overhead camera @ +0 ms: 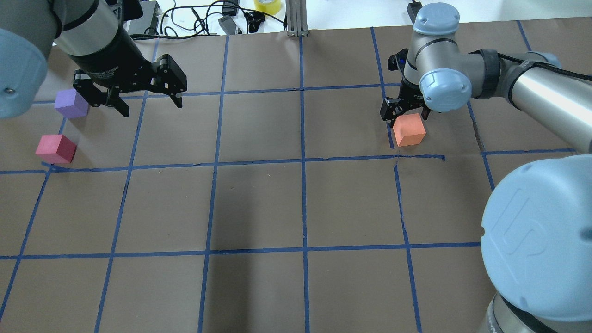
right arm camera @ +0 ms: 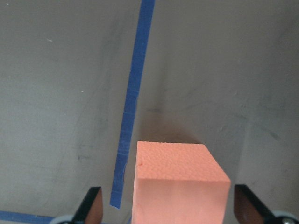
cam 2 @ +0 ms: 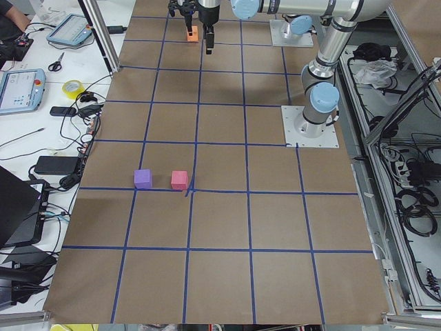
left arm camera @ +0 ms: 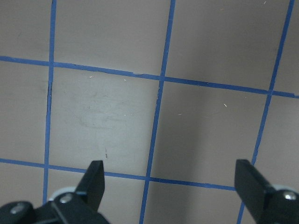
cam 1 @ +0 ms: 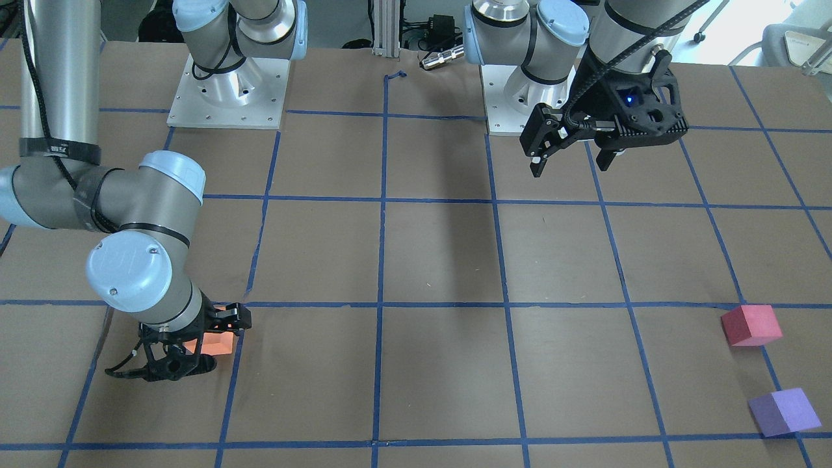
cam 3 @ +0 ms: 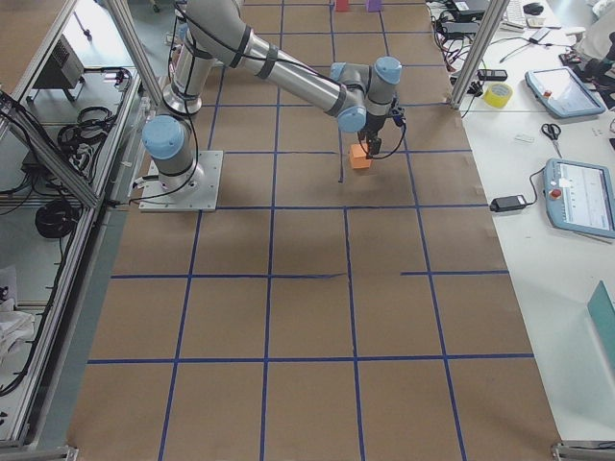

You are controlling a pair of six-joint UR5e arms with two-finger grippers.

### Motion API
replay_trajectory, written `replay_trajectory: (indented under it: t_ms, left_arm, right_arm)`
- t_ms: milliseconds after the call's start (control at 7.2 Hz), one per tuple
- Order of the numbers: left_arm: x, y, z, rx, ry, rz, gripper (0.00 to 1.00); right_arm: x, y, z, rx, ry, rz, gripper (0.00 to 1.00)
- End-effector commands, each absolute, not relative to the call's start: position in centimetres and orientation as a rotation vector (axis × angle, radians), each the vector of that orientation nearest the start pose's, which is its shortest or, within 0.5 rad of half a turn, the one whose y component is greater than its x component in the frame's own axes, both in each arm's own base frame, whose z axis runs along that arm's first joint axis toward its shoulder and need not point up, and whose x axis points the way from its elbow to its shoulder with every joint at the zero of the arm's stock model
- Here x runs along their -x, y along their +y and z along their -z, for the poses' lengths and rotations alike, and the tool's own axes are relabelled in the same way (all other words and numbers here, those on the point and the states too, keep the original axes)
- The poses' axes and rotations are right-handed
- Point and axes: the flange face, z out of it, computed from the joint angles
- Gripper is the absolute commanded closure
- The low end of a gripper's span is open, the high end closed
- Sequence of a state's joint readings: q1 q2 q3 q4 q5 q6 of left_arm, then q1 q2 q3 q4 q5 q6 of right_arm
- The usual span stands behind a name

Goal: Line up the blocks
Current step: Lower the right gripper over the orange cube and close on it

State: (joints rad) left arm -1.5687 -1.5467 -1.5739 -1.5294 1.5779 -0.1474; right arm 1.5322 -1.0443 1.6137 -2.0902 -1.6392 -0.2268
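My right gripper will next pick up the orange block by its opposite sides to set the orange block (overhead camera: 409, 130) into the line.
The orange block (overhead camera: 409, 130) sits on the table at the right, also in the front view (cam 1: 218, 342) and the right wrist view (right arm camera: 180, 182). My right gripper (overhead camera: 406, 118) is lowered around it, open, with a gap between each finger and the block. The purple block (overhead camera: 71, 102) and the red-pink block (overhead camera: 56, 149) sit close together at the far left, apart from each other. My left gripper (overhead camera: 151, 106) hangs open and empty above the table, to the right of the purple block; its wrist view (left arm camera: 170, 177) shows only bare table.
The brown table (overhead camera: 259, 203) carries a grid of blue tape lines. Both arm bases (cam 1: 227, 91) stand at the robot's edge. Cables, a tape roll (overhead camera: 267, 5) and devices lie beyond the far edge.
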Motion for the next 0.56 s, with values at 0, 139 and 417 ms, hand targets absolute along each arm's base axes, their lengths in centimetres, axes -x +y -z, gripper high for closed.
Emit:
replay_trajectory:
  t_ms: [0,139,417]
  left_arm:
    - [13.2,-48.7,-50.3,0.231,3.127,0.102,0.00]
    - [13.2,-48.7,-50.5,0.231,3.127,0.107,0.00]
    - [13.1,-48.7,-50.3,0.233,3.127,0.099,0.00]
  right_arm:
    - [-9.6,-64.7,-20.5,0.310,3.189,-0.047,0.48]
    - [-9.6,-64.6,-20.4,0.313,3.190,-0.060,0.65]
    - [-9.7,-64.7,-24.1,0.279,3.199,0.032,0.82]
